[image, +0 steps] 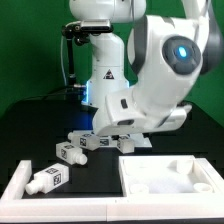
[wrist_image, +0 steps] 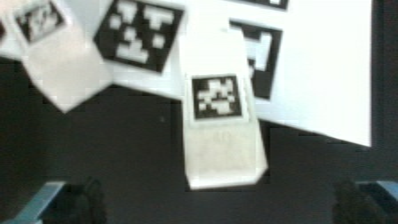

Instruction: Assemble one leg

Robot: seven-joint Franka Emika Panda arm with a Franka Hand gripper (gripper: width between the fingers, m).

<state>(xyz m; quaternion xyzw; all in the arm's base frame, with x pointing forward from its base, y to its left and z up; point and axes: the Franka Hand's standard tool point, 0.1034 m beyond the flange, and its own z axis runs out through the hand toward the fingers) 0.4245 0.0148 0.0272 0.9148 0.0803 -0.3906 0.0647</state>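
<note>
The leg needs to be assembled onto the white tray-like part, so next my gripper should grab the leg's blocky tagged part [wrist_image: 221,128].
In the wrist view one leg [wrist_image: 221,120] lies lengthwise on the black table, a square tag on its blocky part and its narrower end away from my fingers. My gripper [wrist_image: 217,208] is open wide just above it. The dark fingertips [wrist_image: 64,204] show only at the frame's corners, with nothing between them. One more leg lies to its left. In the exterior view my gripper [image: 122,142] hangs low over a cluster of legs [image: 90,143] at mid-table; its fingers are mostly hidden by the arm.
Two other legs [image: 68,153] [image: 45,180] lie loose at the exterior view's left. The large white tray-like part [image: 165,182] sits at the front right. A white rim [image: 18,186] borders the table's left and front. The marker board [wrist_image: 311,95] lies flat beside the centred leg.
</note>
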